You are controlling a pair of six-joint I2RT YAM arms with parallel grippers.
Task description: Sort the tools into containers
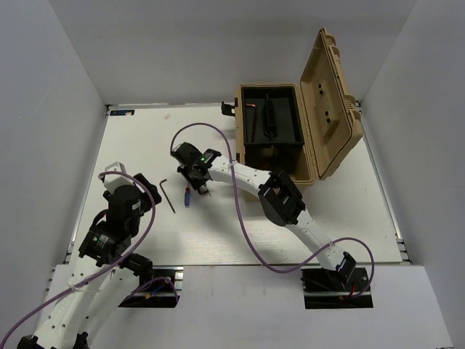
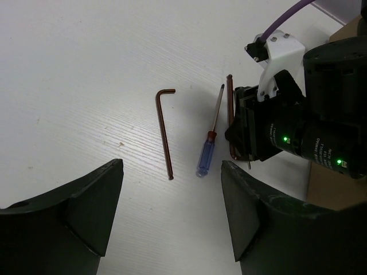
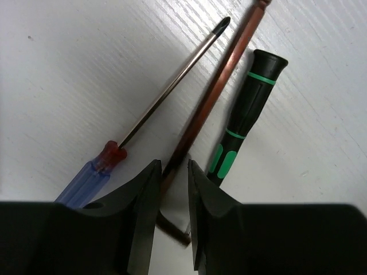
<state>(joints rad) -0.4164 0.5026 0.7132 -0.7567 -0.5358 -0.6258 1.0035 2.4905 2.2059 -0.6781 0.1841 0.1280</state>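
My right gripper grabs the second hex key by its body near the bend (image 3: 173,167) next, leaving its tip free.
A reddish-brown L-shaped hex key (image 1: 168,195) lies on the white table; it also shows in the left wrist view (image 2: 164,133). To its right lies a red-blue-handled screwdriver (image 2: 207,143) (image 3: 100,169). A second hex key (image 3: 221,83) and a black-and-green screwdriver (image 3: 246,117) lie beside it. My right gripper (image 1: 199,187) (image 3: 171,197) is down at the table, jaws narrowly apart astride the second hex key near its bend, with table showing in the gap. My left gripper (image 1: 122,182) (image 2: 172,220) is open and empty, short of the first hex key.
A tan tool case (image 1: 238,116) stands at the back right with its lid (image 1: 330,102) open. Its black tray holds several tools. The right arm reaches across the table's middle from the near right. White walls close in the table.
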